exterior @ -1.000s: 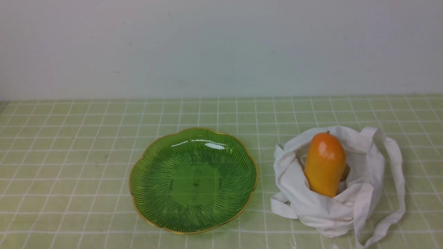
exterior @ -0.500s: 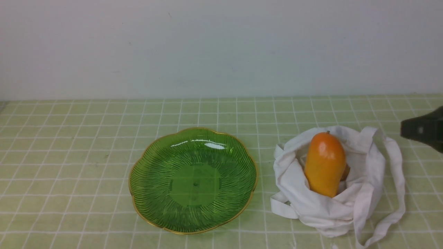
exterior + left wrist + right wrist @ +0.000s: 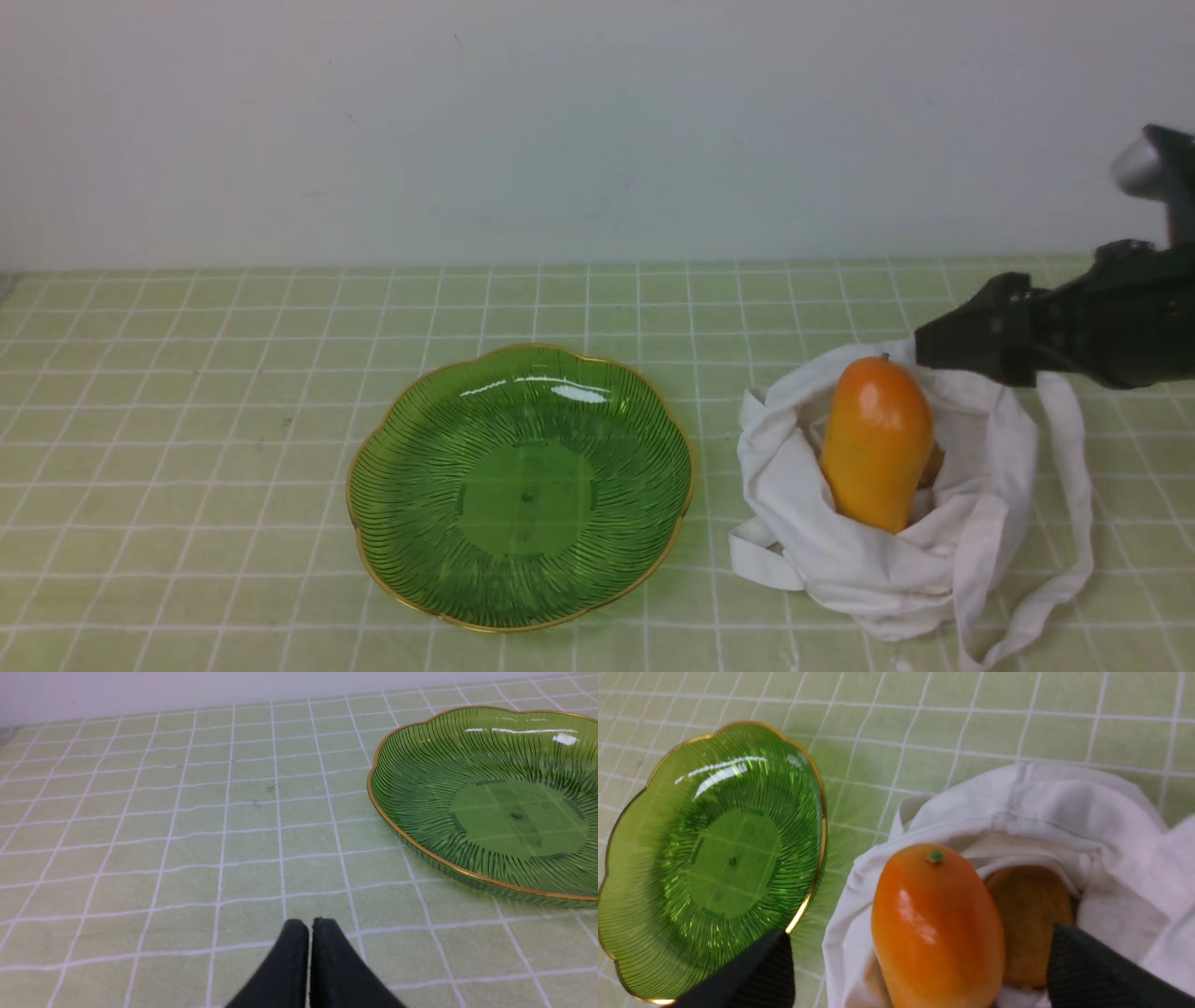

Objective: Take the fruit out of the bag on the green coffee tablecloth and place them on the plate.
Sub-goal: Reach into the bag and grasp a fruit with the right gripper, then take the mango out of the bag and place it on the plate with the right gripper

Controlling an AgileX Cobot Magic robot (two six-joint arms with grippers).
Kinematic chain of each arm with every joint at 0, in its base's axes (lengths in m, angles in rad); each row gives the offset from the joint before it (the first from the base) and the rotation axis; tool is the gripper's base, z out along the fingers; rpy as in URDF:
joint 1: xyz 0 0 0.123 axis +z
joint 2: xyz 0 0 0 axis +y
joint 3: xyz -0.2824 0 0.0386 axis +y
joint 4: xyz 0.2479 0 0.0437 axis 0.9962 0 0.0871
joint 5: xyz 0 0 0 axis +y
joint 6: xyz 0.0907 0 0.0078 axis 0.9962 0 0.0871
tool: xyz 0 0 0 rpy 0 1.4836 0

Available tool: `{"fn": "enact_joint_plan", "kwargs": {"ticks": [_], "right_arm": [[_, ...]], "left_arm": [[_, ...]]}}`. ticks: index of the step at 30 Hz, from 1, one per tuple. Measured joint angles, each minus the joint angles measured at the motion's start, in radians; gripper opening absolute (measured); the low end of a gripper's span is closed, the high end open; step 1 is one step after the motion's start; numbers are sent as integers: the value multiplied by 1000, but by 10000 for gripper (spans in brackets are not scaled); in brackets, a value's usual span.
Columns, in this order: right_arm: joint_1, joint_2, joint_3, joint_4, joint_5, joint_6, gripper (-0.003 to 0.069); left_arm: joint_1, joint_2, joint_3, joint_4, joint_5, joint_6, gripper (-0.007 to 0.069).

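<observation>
Next, the right gripper grabs the mango by its raised stem end (image 3: 882,394), because the brown fruit (image 3: 932,464) and bag folds crowd the mango's lower half.
On the green coffee tablecloth (image 3: 233,373) the white bag (image 3: 887,569) lies slumped open at the right. The orange-yellow mango (image 3: 878,448) stands in its mouth, and the brown kiwi-like fruit (image 3: 932,464) peeks out behind it. The green plate (image 3: 523,485) sits empty to the bag's left. My right gripper (image 3: 924,350) hovers open over the bag's far right rim. In the right wrist view its fingers (image 3: 775,966) stand wide, with the mango (image 3: 934,924) and kiwi (image 3: 1029,914) between and below them, untouched. My left gripper (image 3: 308,928) is shut over bare cloth beside the plate (image 3: 490,793).
The bag's long strap (image 3: 1069,523) loops out over the cloth to the right and front. A plain white wall (image 3: 597,131) closes off the back of the table. Open cloth stretches left of the plate.
My right gripper came in from the right edge, moved left to the bag's far rim and opened. The fruit, bag and plate have not moved.
</observation>
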Motion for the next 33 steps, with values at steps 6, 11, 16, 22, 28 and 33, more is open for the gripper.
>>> {"fn": "enact_joint_plan", "kwargs": {"ticks": [6,11,16,22,28,33], "right_arm": [[104,100,-4,1,-148,-29,691],[148,178,-5,0,-232,-49,690],[151,205,-5,10,-230,-50,545],[151,130,-6,4,-218,-39,513],[154,-3,-46,-17,-205,-36,513],[256,-37,-179,131,-168,-75,513]], "left_arm": [[0,0,0,0,0,0,-8],[0,0,0,0,0,0,-8],[0,0,0,0,0,0,-8],[0,0,0,0,0,0,-8],[0,0,0,0,0,0,-8],[0,0,0,0,0,0,-8]]}}
